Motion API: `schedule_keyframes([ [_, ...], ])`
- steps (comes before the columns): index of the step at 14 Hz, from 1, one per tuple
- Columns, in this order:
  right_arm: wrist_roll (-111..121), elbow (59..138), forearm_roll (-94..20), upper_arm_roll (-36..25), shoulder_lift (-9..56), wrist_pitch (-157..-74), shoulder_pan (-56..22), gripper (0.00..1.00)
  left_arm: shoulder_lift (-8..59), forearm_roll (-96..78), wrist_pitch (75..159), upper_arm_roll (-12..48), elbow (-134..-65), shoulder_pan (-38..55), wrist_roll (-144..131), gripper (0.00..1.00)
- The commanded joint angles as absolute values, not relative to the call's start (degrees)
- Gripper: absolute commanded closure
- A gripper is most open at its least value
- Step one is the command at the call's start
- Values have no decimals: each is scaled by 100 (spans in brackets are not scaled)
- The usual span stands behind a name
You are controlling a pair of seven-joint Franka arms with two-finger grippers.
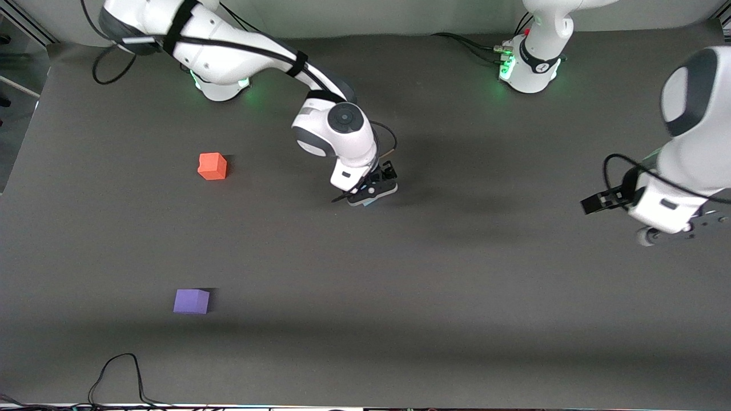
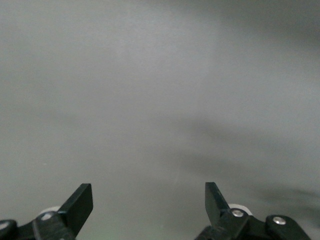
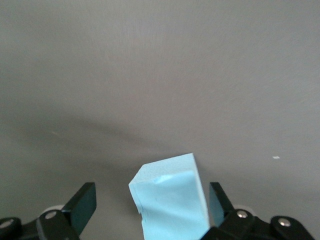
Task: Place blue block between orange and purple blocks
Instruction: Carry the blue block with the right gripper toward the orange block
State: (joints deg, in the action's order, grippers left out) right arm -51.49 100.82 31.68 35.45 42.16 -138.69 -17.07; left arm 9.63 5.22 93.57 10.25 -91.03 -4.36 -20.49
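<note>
I should next use my right gripper to grab the blue block (image 1: 371,202) by its two opposite sides.
The blue block (image 3: 172,200) rests on the grey table below the fingers of my right gripper (image 3: 152,192), which stands open above it; in the right wrist view the block shows close to the right finger, with a gap to the other. From the front camera only a sliver of the blue block (image 1: 371,202) shows under the right gripper (image 1: 370,194), mid-table. The orange block (image 1: 212,166) and the purple block (image 1: 191,301) sit toward the right arm's end, purple nearer the camera. My left gripper (image 2: 148,192) waits open and empty over bare table at the left arm's end (image 1: 682,229).
Grey mat (image 1: 457,285) covers the table. A black cable (image 1: 120,377) loops at the table's edge nearest the camera, nearer than the purple block. The arm bases (image 1: 531,68) stand along the edge farthest from the camera.
</note>
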Motion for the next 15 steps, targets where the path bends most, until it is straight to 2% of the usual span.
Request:
schedule_keyframes([
  [1,-5904,10527,3900,3604,4324,-14465,-1705,0,380,378,9167,231,-9447,139,-1496,0],
  [4,-5950,10661,4034,3604,4324,-14484,-1705,0,18,334,9237,-44,-9816,211,-1178,0],
  [5,-5933,10661,4182,3604,4324,-14476,-1696,13,-35,334,9237,-44,-9861,211,-1178,0],
  [6,-5976,10661,4271,3604,4324,-14458,-1679,38,-44,334,9237,-44,-9879,211,-1178,0],
  [7,-5985,10661,4271,3604,4289,-14441,-1670,54,-44,334,9246,-35,-9879,185,-1178,0],
  [8,-5985,10644,4271,3604,4263,-14406,-1653,66,-44,325,9255,-18,-9870,141,-1178,0],
  [9,-5994,10617,4219,3604,4219,-14370,-1618,73,-35,299,9255,-9,-9853,115,-1178,0],
  [11,-6029,10556,3983,3612,3957,-14335,-1442,74,-26,185,9255,96,-9844,-86,-1047,0],
  [13,-6222,10573,3151,3534,3247,-14021,-1267,74,9,141,9255,228,-9826,-281,-880,0],
  [15,-6057,10617,2342,2957,2578,-13633,-1117,75,0,141,9237,229,-9826,-238,-870,0],
])
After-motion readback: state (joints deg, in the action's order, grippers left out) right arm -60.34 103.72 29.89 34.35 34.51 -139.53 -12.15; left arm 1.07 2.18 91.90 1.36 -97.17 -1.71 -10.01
